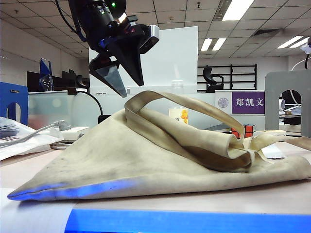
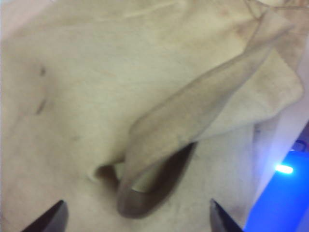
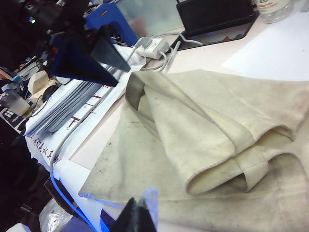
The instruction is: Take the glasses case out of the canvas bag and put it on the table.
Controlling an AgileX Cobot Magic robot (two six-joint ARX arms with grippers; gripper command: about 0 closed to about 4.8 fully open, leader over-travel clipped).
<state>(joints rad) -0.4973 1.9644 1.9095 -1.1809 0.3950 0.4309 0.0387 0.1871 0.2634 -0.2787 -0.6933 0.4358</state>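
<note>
My left gripper is to grip the canvas bag by that raised handle strap next, because the bag is slumped and slack and the strap stands up from it.
The cream canvas bag lies slumped on the pale table, its strap handle looped up over the top. My left gripper hangs open just above the bag's upper left side, its two dark fingers spread with nothing between them. In the left wrist view it looks down on the bag cloth and a fold of strap. My right gripper is shut and empty, off the bag's near corner, and it sees the left gripper above the strap. The glasses case is hidden.
A Rubik's cube and a bottle stand behind the bag. A white charger with cable and stacked papers lie at the left. A black stand and a white sheet sit beyond the bag.
</note>
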